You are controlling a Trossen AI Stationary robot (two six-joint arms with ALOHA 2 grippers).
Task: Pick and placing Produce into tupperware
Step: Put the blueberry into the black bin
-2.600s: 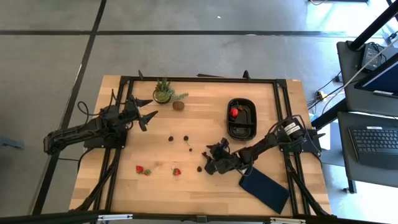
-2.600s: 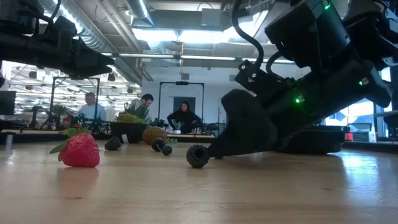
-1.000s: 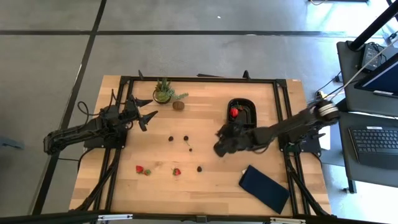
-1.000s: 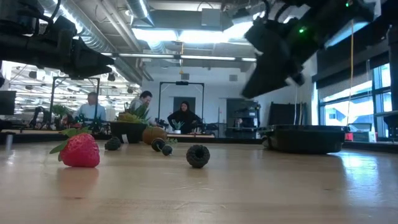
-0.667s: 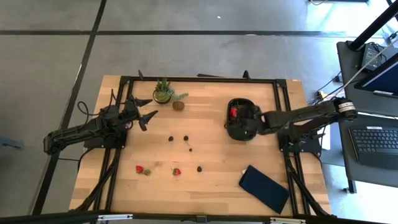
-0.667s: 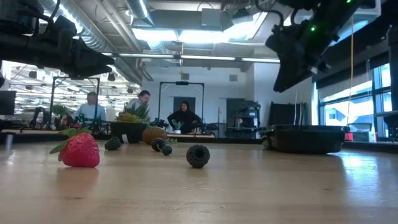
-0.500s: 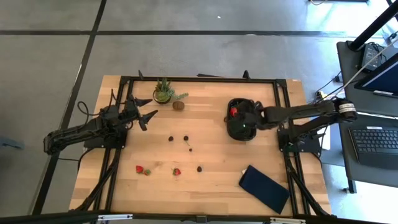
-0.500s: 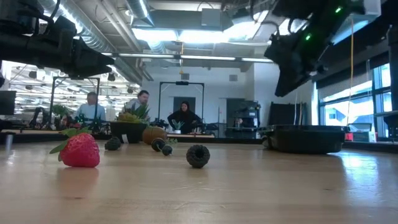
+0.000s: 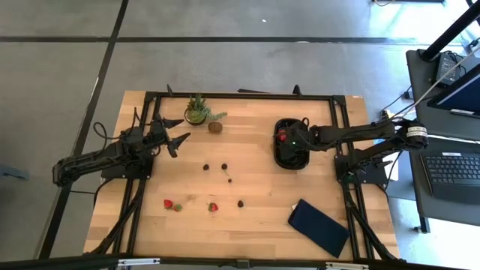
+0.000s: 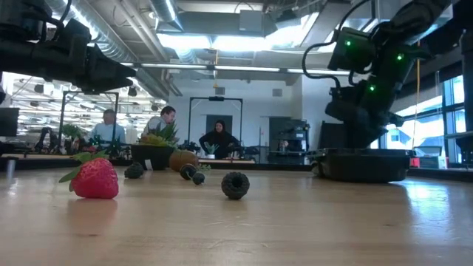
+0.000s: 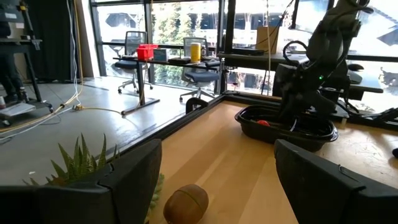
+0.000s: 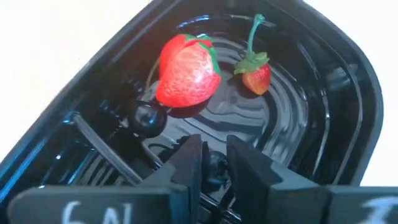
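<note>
The dark berry [image 12: 216, 167] is inside the tupperware's rim, so the berry is now ready for my right gripper to release.
The black tupperware [image 9: 291, 160] sits right of the table's centre, its rim also in the low view [image 10: 362, 164]. My right gripper [image 9: 288, 139] reaches down into it, shut on a dark berry [image 12: 214, 164]. Inside lie a large strawberry [image 12: 186, 70], a small strawberry [image 12: 256, 77] and another dark berry [image 12: 148, 117]. On the wood rest two strawberries [image 9: 169, 203] [image 9: 213, 207], dark berries [image 9: 206, 168] [image 9: 223, 166] [image 9: 240, 202] and the brown fruit [image 9: 215, 127]. My left gripper [image 9: 180, 140] hovers open near the far left. My right gripper pinches the small dark berry [image 12: 214, 164] between its two fingertips [image 12: 189, 158], coming from above and pointing down into the tupperware. The berry hangs just over the glossy floor; whether it touches the floor I cannot tell.
A small potted plant [image 9: 196, 110] stands by the far edge next to the brown fruit [image 11: 185, 204]. A flat dark-blue rectangle [image 9: 319, 227] lies near the right front corner. People sit in the room beyond the table [image 10: 219, 139]. Bare wood lies between the scattered fruit and the tupperware.
My right gripper has swung from the table's middle toward the far right, arrived over the tupperware and dropped down into it, fingers still shut on the berry. The fruit on the wood has stayed put, and my left arm has kept still.
</note>
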